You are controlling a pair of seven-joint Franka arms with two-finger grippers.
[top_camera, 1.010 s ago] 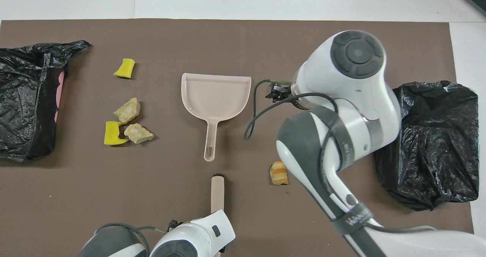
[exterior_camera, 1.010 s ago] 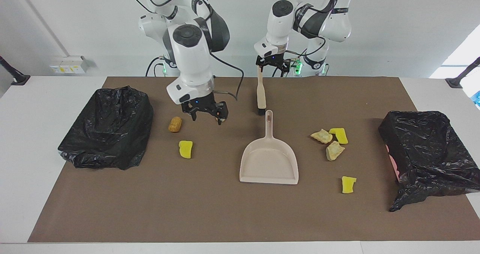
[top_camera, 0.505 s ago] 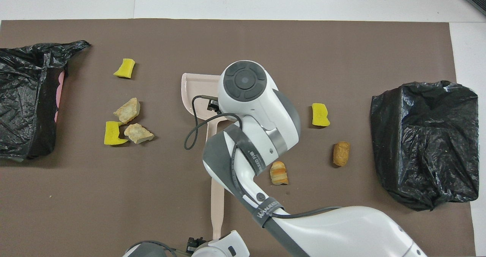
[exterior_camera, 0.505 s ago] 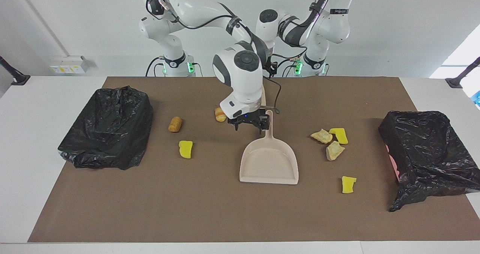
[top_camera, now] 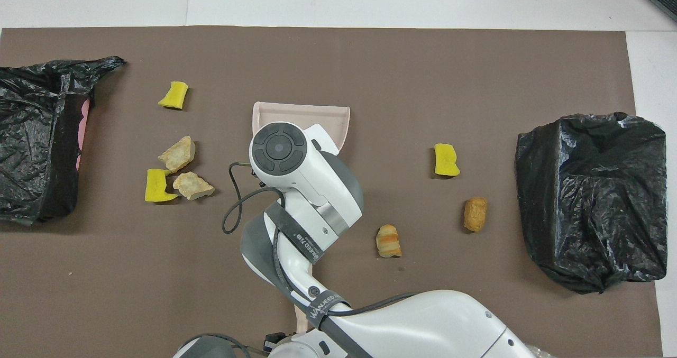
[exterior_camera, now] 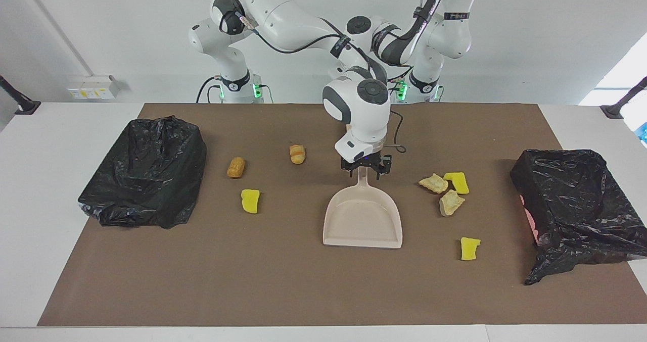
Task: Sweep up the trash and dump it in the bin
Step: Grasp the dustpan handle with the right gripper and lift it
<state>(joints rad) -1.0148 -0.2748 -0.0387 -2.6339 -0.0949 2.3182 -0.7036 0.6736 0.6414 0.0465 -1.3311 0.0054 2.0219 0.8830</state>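
Note:
Next, my right gripper takes hold of the beige dustpan by its narrow handle. The flat scoop [top_camera: 302, 113] spreads far wider than the open fingers.
The trash is several scraps on the brown mat. Two golden-brown lumps [exterior_camera: 236, 166] [exterior_camera: 297, 154] and a yellow chunk [exterior_camera: 250, 201] lie toward the right arm's end. Tan pieces [exterior_camera: 433, 183] [exterior_camera: 450, 202] and yellow chunks [exterior_camera: 457, 182] [exterior_camera: 470, 248] lie toward the left arm's end. The beige dustpan [exterior_camera: 363, 221] rests flat in the middle. My right gripper [exterior_camera: 365, 170] is down at its handle near the pan, open, one finger on each side. My left gripper [top_camera: 272, 341] barely shows at the brush handle [top_camera: 300, 321], close to the robots.
Two bins lined with black bags stand at the mat's ends, one [exterior_camera: 144, 173] toward the right arm and one [exterior_camera: 576, 205] toward the left arm. The right arm's forearm stretches over the brush and the mat's middle.
My right arm swung from the scraps near its own end of the table to the dustpan handle and came down onto it. The left arm and the brush drew back toward the robots.

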